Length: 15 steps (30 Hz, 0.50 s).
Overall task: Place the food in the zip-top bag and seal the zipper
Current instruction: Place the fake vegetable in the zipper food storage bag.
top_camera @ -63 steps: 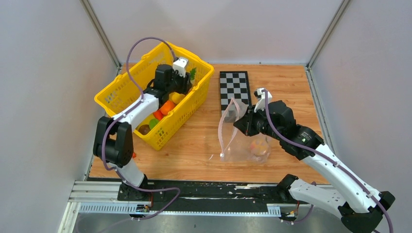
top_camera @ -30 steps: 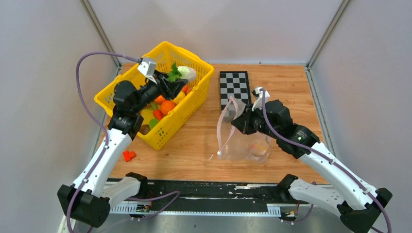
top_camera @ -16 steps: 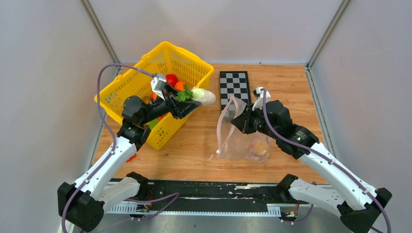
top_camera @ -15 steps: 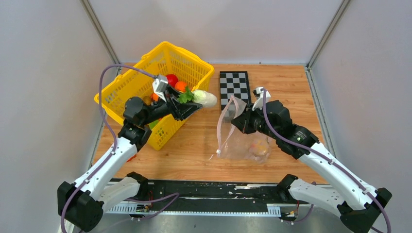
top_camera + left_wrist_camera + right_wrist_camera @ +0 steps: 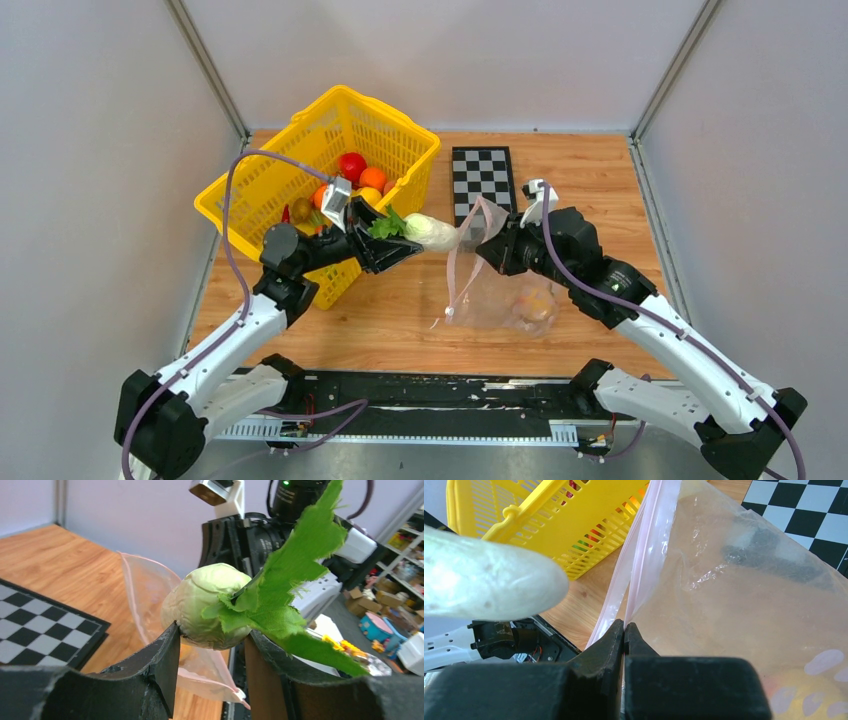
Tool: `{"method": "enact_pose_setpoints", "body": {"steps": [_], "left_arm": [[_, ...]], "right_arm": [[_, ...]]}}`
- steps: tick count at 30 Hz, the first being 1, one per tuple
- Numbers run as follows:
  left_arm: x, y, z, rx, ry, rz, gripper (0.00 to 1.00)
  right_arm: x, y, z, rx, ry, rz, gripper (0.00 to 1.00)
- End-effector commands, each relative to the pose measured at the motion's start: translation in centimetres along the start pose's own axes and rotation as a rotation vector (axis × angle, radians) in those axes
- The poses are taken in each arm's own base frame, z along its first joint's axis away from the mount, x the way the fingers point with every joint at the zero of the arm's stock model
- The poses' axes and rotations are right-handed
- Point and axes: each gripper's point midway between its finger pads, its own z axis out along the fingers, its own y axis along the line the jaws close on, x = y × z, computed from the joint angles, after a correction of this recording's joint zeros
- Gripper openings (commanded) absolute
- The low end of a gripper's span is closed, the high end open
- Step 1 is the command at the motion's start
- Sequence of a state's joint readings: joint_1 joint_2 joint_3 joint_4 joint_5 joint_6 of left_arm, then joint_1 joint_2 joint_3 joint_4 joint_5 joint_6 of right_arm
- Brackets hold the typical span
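Note:
The pale toy vegetable is short of the bag's opening, and opening now would miss the bag. My left gripper should keep hold of the vegetable, lower about 6 cm and move about 4 cm to the right first, then let go.
My left gripper (image 5: pixel 405 245) is shut on a pale toy vegetable with green cloth leaves (image 5: pixel 428 231), held in the air just left of the bag's mouth; it also fills the left wrist view (image 5: pixel 210 605). The clear zip-top bag (image 5: pixel 500 290) stands open on the table with an orange-yellow food piece (image 5: pixel 533 300) inside. My right gripper (image 5: pixel 497 247) is shut on the bag's upper edge by the pinkish zipper (image 5: pixel 644 550), holding the mouth up. The pale vegetable shows blurred at the left of the right wrist view (image 5: pixel 489 580).
A yellow plastic basket (image 5: pixel 270 190) at the back left holds red, orange and green toy foods (image 5: pixel 352 166). A black-and-white checkerboard (image 5: pixel 484 178) lies behind the bag. Grey walls close in the table on three sides.
My left arm has lifted the pale leafy vegetable out of the basket and carried it right, up to the bag's mouth. The right gripper and bag have hardly moved.

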<state>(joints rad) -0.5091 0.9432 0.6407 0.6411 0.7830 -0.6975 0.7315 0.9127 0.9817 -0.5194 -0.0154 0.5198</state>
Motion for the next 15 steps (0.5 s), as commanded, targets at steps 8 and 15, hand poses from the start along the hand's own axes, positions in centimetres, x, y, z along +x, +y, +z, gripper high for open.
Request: {"method": "enact_pose_setpoints", "body": {"steps": [8, 15], "left_arm": [[1.1, -2.4, 1.2, 0.136, -0.027, -0.048, 0.43], [1.0, -0.9, 1.2, 0.007, 0.012, 0.037, 0.43]], "right_arm": [[-1.9, 1.4, -0.8, -0.054, -0.068, 0.013, 0.00], [-2.5, 2.6, -2.2, -0.109, -0.083, 0.008, 0.00]]}}
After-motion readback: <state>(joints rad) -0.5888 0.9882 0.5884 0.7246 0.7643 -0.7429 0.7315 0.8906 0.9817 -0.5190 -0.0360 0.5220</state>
